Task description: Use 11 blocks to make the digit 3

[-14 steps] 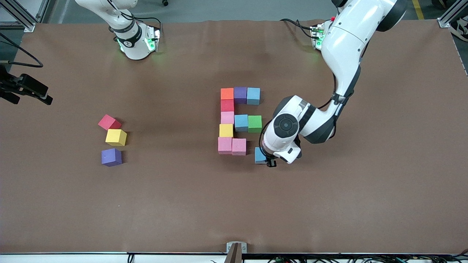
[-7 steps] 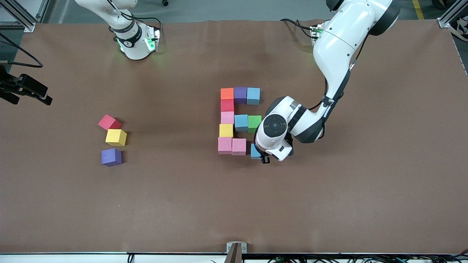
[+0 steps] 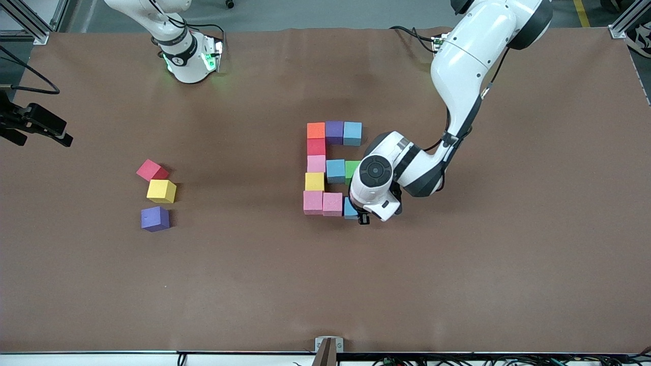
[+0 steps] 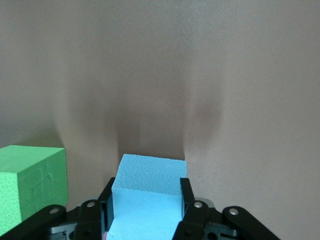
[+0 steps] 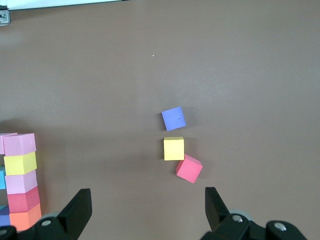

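The blue block (image 3: 349, 209) is low on the tabletop beside the pink block in the front view and would stay there, so my left gripper should open its fingers.
My left gripper (image 3: 354, 211) is shut on a blue block (image 3: 349, 209), its black fingers (image 4: 187, 192) pressed on two opposite faces of that blue block (image 4: 150, 175). The block sits low, right beside the pink block (image 3: 332, 203) that ends the nearest bar of the digit 3 (image 3: 316, 163). That figure has an orange, purple and blue bar farthest from the camera. A red, pink and yellow column joins it to a middle bar of blue and green (image 4: 30, 187). My right gripper (image 5: 146, 210) hangs open and waits high over the table.
A red block (image 3: 151, 170), a yellow block (image 3: 161, 191) and a purple block (image 3: 154, 218) lie loose toward the right arm's end. My black right gripper juts in at that end's edge. A metal bracket (image 3: 328, 345) sits on the near edge.
The left gripper has carried the blue block sideways toward the pink blocks, closing the gap to the nearest bar. The right arm has not moved.
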You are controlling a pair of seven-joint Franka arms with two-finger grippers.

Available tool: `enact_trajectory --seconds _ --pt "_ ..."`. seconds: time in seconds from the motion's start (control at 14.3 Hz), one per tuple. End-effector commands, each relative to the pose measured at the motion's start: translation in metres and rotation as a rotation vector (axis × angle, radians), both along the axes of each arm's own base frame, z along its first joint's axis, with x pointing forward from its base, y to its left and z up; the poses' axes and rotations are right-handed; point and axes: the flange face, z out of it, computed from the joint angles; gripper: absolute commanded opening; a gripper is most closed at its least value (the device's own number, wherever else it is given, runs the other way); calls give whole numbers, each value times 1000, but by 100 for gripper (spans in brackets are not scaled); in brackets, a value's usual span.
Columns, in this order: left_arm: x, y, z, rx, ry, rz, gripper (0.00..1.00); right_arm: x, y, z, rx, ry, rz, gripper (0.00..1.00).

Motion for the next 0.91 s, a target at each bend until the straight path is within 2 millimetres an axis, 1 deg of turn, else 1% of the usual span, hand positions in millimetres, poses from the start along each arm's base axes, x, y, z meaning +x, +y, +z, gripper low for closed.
enact_trajectory --seconds 0.0,0.35,0.84 --pt "3 -2 1 5 -17 10 22 -3 -3 6 -8 -11 9 100" --pt "0 -5 -2 4 -10 9 23 -2 -3 5 -8 -11 7 100" --pt "0 -9 3 -18 -24 13 23 -3 -5 6 -9 -11 4 100"
